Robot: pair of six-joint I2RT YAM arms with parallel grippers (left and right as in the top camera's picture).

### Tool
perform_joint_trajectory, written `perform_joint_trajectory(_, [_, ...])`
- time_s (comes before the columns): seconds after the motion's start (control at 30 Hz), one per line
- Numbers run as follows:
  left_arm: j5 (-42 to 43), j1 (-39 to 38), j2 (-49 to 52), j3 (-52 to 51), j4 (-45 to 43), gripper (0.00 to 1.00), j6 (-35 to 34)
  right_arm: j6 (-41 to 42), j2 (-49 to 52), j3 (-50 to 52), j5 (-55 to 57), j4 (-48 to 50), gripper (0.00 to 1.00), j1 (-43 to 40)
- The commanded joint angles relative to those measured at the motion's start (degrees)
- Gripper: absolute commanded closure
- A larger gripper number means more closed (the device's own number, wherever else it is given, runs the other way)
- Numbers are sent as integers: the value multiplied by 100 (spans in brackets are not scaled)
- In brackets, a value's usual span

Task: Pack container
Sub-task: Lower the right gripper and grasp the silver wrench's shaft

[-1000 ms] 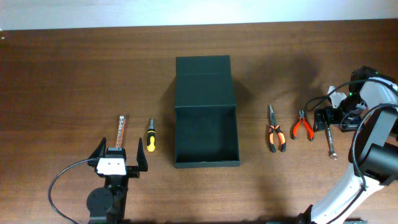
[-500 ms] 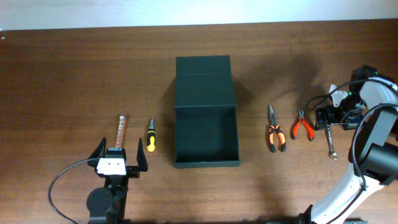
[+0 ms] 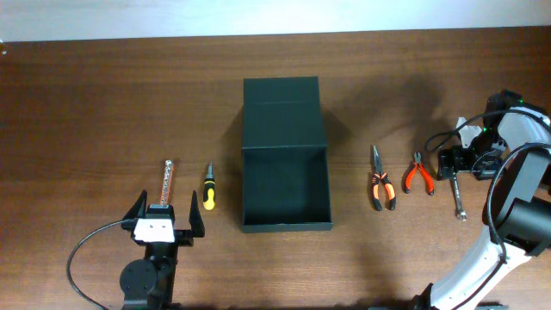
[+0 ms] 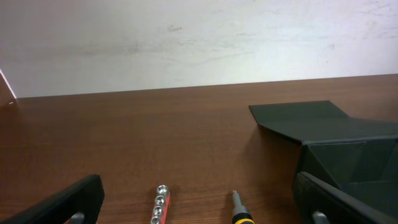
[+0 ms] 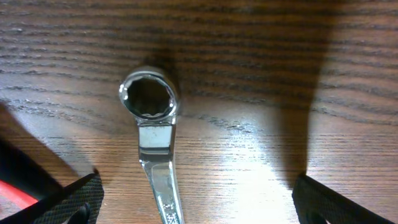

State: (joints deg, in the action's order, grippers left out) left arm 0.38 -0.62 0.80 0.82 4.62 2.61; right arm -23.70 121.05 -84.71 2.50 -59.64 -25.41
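The wrench handle (image 5: 165, 188) lies between my right gripper's open fingers, so closing now would catch the handle and it is time to close.
The container (image 3: 285, 202) is a dark green-black box at the table's middle, open, with its flap lid (image 3: 281, 102) laid back. It also shows in the left wrist view (image 4: 351, 152). My left gripper (image 3: 166, 212) is open and empty, just in front of a red socket rail (image 3: 168, 179) and a yellow-black screwdriver (image 3: 208, 189). My right gripper (image 3: 454, 165) is open and hangs low over the ring end of a silver wrench (image 5: 149, 99). Its fingers (image 5: 74, 200) straddle the wrench shaft without touching it.
Orange long-nose pliers (image 3: 381, 181) and small orange cutters (image 3: 419, 175) lie between the container and the wrench (image 3: 460, 200). A pale wall runs along the table's far edge (image 4: 186, 43). The right arm's base and cable sit at the lower right (image 3: 516, 215).
My right gripper has shifted very slightly to the right over the wrench. The left arm and the tools have not moved.
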Motion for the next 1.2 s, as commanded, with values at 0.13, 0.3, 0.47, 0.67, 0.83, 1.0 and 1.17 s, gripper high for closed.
perform_joint_trajectory(0.13, [-39,-9,-46,-26,15,1,92,90,212,28,199,11,2,-7])
perform_joint_trajectory(0.3, [-39,-9,-46,-26,15,1,92,173,212,28,356,-11,0,-4])
perform_joint_trajectory(0.47, [-39,-9,-46,-26,15,1,92,216,212,28,350,-13,0,-4])
perform_joint_trajectory(0.67, [-42,-9,-46,-26,15,1,92,214,212,28,221,-11,37,0])
perform_joint_trajectory(0.83, [-39,-9,-46,-26,15,1,92,214,212,28,203,-7,70,66])
perform_joint_trajectory(1.0, [-42,-9,-46,-26,15,1,92,212,212,28,210,-7,88,229])
perform_joint_trajectory(1.17, [-42,-9,-46,-26,15,1,92,214,212,26,229,13,96,409])
